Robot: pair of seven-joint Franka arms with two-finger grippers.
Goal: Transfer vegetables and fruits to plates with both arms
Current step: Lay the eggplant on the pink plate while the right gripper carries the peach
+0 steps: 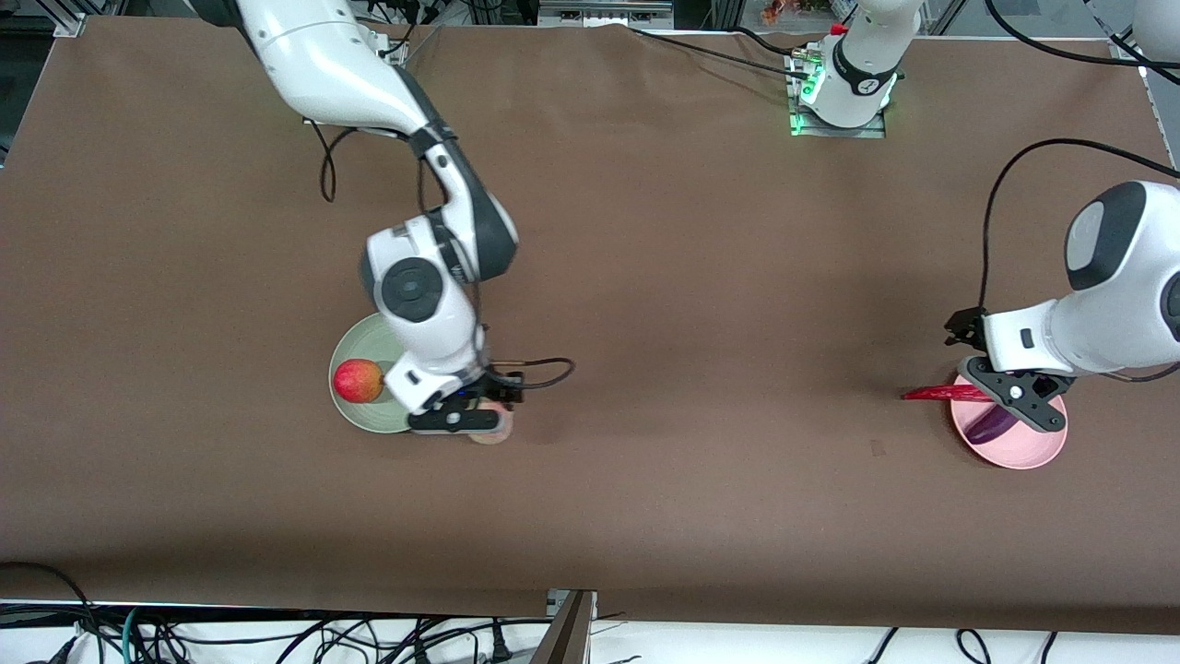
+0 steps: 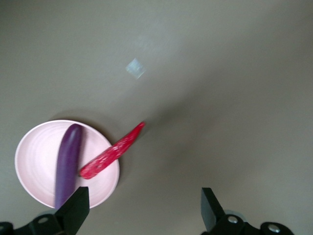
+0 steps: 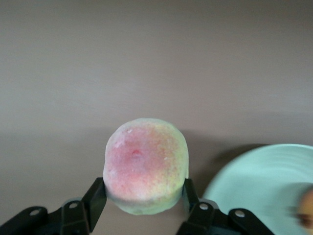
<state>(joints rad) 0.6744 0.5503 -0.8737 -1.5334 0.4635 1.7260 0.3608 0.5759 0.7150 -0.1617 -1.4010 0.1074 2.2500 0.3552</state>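
Observation:
The peach (image 3: 145,164) hangs beside the plate's rim, outside, so my right gripper should keep hold of the peach and first move about 16 cm across, over the green plate, and about 6 cm down. Only then will it be time to let go.
My right gripper (image 1: 481,422) is shut on the fuzzy yellowish-pink peach (image 1: 492,430), low over the table just beside the pale green plate (image 1: 361,417). In the right wrist view both fingers press the peach (image 3: 145,164), and the green plate's rim (image 3: 259,181) shows beside it. The round red fruit (image 1: 358,381) lies on the green plate. My left gripper (image 1: 1019,398) is open and empty over the pink plate (image 1: 1037,452). The purple eggplant (image 2: 68,161) lies in the pink plate (image 2: 34,156). The red chili (image 2: 112,151) lies across its rim, tip out on the table.
The brown table (image 1: 701,304) stretches wide between the two plates. A small pale patch (image 2: 135,68) lies on the table near the chili's tip. Cables hang from both arms. The table's front edge has a post (image 1: 567,627) and loose cables.

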